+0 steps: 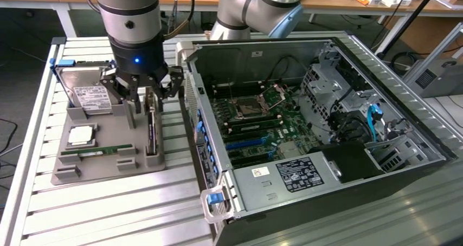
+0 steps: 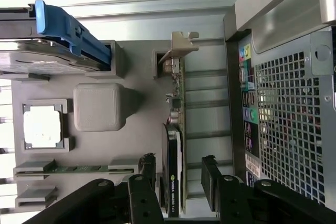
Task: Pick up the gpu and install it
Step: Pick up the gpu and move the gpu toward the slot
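My fingers are still too high for the graphics card [image 2: 172, 169] over the grey tray, and closing now would miss it. My gripper should lower about 4 cm first, then close on the graphics card.
The gpu [image 1: 151, 131] is a thin dark card standing on edge in a slot of the grey holder tray [image 1: 108, 164], on the side nearest the computer case. In the wrist view the gpu [image 2: 176, 129] shows its silver bracket at the far end and a black cooler with a label nearer the camera. My gripper [image 1: 148, 101] hangs just over the card's upper end and is open. Its black fingers [image 2: 147, 167] are still above the card, lined up with its two sides, with a gap showing between pads and card, and the gripper [image 2: 177, 167] is over the cooler end.
The tray also holds a hard drive [image 1: 87, 91] with a blue caddy [image 2: 68, 27], a processor [image 1: 81, 135] and a green memory stick [image 1: 97, 150]. The open computer case [image 1: 311, 121] lies on the exterior view's right, and its perforated rear wall [image 2: 289, 108] is close beside the gpu.
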### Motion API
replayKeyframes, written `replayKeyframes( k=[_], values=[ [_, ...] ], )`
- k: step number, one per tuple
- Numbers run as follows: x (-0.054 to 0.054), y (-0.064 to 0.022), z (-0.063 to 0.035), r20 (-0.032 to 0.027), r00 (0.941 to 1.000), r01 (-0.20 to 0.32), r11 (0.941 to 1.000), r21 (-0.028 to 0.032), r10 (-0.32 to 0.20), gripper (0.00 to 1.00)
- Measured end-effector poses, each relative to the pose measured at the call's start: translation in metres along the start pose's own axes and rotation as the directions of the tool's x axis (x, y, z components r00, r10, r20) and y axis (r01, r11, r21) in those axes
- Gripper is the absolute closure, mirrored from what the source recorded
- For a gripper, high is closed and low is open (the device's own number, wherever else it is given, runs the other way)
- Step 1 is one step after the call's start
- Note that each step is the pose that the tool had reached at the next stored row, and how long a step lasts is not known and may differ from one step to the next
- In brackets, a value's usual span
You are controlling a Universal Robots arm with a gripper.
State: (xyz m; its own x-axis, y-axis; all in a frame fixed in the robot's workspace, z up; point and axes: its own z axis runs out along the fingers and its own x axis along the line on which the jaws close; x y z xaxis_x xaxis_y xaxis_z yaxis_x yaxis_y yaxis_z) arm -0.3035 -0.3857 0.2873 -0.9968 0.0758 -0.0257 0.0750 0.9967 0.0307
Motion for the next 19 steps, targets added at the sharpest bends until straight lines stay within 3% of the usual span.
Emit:
replayKeyframes(
  k=[3, 19],
  values=[
    [-0.001, 0.0002, 0.0046, 0.0000, 1.0000, 0.000, 1.0000, 0.0029, 0.000, 0.52],
    [-0.001, 0.0005, 0.0207, 0.0001, 1.0000, 0.000, 1.0000, 0.0049, 0.000, 0.52]
  ],
)
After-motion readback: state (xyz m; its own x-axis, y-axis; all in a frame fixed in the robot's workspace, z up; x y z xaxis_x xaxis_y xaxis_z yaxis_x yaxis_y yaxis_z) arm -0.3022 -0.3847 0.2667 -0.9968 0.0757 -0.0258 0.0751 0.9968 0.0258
